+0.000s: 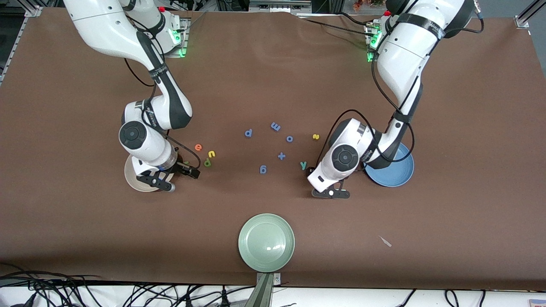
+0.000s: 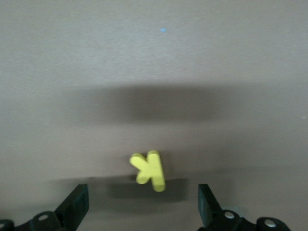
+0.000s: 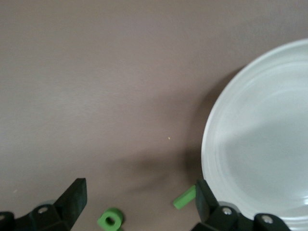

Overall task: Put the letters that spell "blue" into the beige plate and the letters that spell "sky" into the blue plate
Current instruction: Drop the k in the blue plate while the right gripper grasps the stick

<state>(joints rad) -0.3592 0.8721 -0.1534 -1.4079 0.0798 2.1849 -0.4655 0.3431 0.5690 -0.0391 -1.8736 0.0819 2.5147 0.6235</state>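
Observation:
I should next grab the yellow k with my left gripper across its straight stem and lower leg, to spell "sky" in the blue plate [image 1: 396, 170].
My left gripper [image 1: 330, 192] hangs low over the table beside the blue plate [image 1: 396, 170], open. The yellow k [image 2: 149, 171] lies flat just ahead of its spread fingers [image 2: 143, 197]; the hand hides it in the front view. The teal y [image 1: 303, 165] and yellow s [image 1: 315, 136] lie close by. My right gripper [image 1: 158, 182] is open at the beige plate's [image 1: 133, 177] rim [image 3: 260, 144]. The green l [image 3: 185, 197] lies against one finger, a green holed piece [image 3: 110, 220] between the fingers [image 3: 139, 192]. Orange e [image 1: 198, 147], yellow u [image 1: 211, 154] and olive b [image 1: 207, 162] sit beside that plate.
Blue p [image 1: 248, 133], m [image 1: 275, 126], o [image 1: 289, 138], g [image 1: 263, 169] and a plus sign [image 1: 281, 156] are scattered mid-table. A pale green plate [image 1: 266, 242] stands nearest the front camera. A small scrap [image 1: 385, 241] lies toward the left arm's end.

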